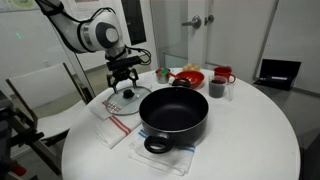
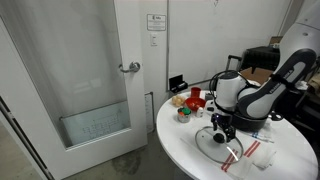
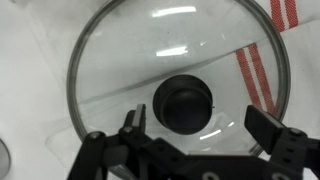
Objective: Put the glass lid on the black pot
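My gripper is to grip the glass lid by its black centre knob next, which leaves the lid's rim free to sit on the black pot.
The glass lid lies flat on a white cloth with red stripes; it has a metal rim and a black centre knob. It also shows in both exterior views. My gripper is open, right above the lid, with one finger on each side of the knob and not touching it. It shows in both exterior views. The black pot stands empty on the round white table, right next to the lid; in one exterior view it is partly hidden behind the arm.
A red bowl, a dark cup and a red cup stand at the table's far side. A striped cloth lies under the lid. An open black case sits beyond the table. A glass door stands nearby.
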### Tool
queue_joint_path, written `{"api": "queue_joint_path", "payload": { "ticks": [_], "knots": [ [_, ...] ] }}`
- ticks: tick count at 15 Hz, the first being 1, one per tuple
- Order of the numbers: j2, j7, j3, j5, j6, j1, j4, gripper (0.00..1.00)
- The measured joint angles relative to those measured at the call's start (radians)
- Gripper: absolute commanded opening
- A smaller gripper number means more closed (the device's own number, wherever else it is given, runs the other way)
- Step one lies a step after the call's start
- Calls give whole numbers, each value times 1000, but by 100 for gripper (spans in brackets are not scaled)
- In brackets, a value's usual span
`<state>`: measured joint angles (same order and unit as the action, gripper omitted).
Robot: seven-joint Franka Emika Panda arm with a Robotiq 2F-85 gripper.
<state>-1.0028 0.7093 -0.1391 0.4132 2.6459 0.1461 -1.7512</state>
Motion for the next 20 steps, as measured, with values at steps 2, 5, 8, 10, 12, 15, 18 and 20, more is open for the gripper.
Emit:
{"api": "queue_joint_path", "payload": {
  "ticks": [2, 5, 8, 10, 12, 15, 18, 20],
  "knots": [
    [-4, 6, -1, 0, 0, -5, 3, 100],
    [-17, 25, -3, 0, 0, -11, 12, 100],
    [-28, 40, -5, 0, 0, -15, 17, 74],
    [-33, 45, -6, 0, 0, -15, 21, 60],
    [-37, 49, -8, 0, 0, -15, 25, 46],
    [-39, 58, -8, 0, 2, -18, 38, 25],
    [-38, 59, -10, 0, 2, -20, 39, 25],
    [-38, 59, -11, 0, 2, -21, 40, 25]
  ]
}}
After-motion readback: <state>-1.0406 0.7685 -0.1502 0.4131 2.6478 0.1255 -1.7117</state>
